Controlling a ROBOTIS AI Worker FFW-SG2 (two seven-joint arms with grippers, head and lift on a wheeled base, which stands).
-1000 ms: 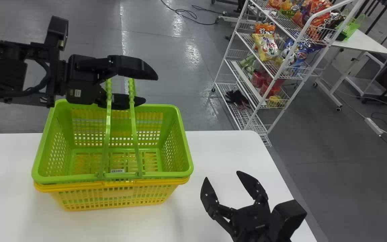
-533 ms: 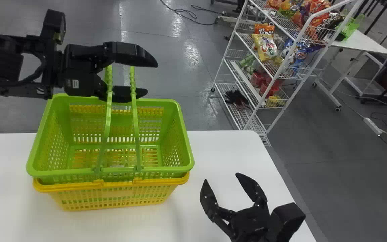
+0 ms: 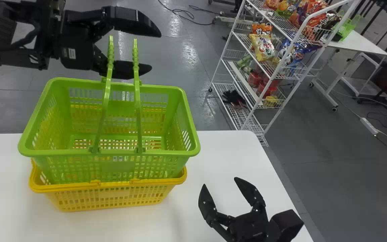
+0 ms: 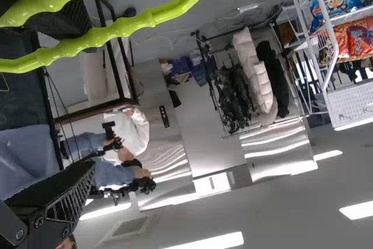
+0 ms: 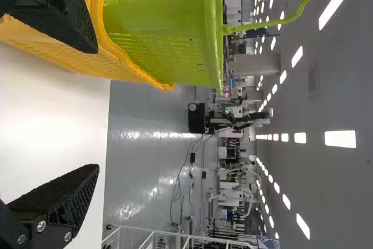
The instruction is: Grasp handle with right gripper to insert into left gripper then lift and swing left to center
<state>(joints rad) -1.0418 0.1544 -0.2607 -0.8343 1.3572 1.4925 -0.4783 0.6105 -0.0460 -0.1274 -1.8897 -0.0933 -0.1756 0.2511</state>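
Note:
The green basket is in the yellow basket (image 3: 108, 199). My left gripper needs to lift the green basket out by its handles next, with its fingers still open, and only then close on the wavy grips (image 3: 136, 54) to hold it securely.
My left gripper (image 3: 146, 50) stands open at the upper left of the head view, the green handles (image 3: 107, 80) hanging over its lower finger. The green basket (image 3: 113, 153) hangs from them, raised partly out of the yellow basket (image 3: 108, 199) on the table. In the left wrist view the handles (image 4: 116, 32) cross beside one finger, the left gripper (image 4: 81, 109) spread wide. My right gripper (image 3: 220, 183) is open and empty over the table, right of the baskets. In the right wrist view, the green basket (image 5: 169, 33) rises beyond the open right gripper (image 5: 97, 108).
The white table (image 3: 227, 151) has its far edge behind the yellow basket and its right edge near my right arm. A wire shelf rack (image 3: 244, 101) with snack bags stands on the floor beyond, a white side table (image 3: 364, 43) to its right.
My left gripper has moved up in the head view, and the green basket has risen with it from its nested place in the yellow one. The right gripper has shifted only slightly downward.

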